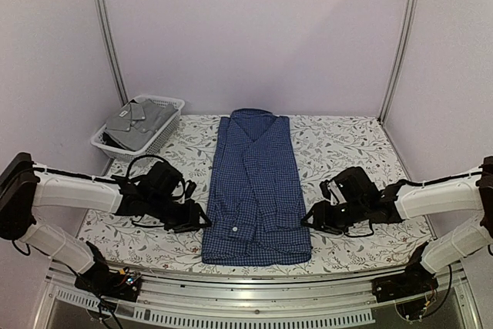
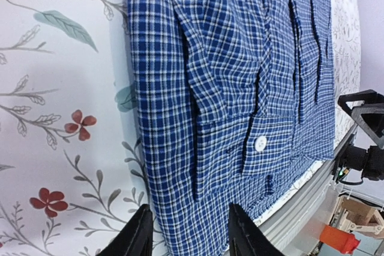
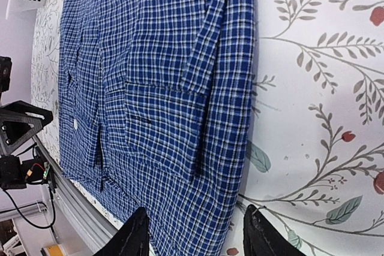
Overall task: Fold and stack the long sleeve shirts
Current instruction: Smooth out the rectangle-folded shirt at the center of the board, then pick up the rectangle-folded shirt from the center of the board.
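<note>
My right gripper's fingers are above the shirt's edge. It needs to come down before it closes on the shirt's edge (image 1: 306, 229) (image 3: 224, 221).
A dark blue checked long sleeve shirt (image 1: 258, 190) lies flat in the middle of the table, collar at the far end, folded into a long narrow strip with its sleeves laid in. A white cuff button (image 2: 260, 143) shows near its lower end. My left gripper (image 1: 202, 219) sits low at the shirt's left edge, its jaws open over that edge (image 2: 188, 208). At the right edge my right gripper (image 1: 308, 219) stands open as well, straddling the hem side (image 3: 197, 209). A grey shirt (image 1: 137, 122) rests neatly folded in the basket.
The white mesh basket (image 1: 166, 102) stands at the back left corner of the floral tablecloth (image 1: 347, 152). A metal rail (image 1: 254, 298) runs along the near edge, close to the shirt's hem. Upright frame posts (image 1: 108, 36) and plain walls enclose the table.
</note>
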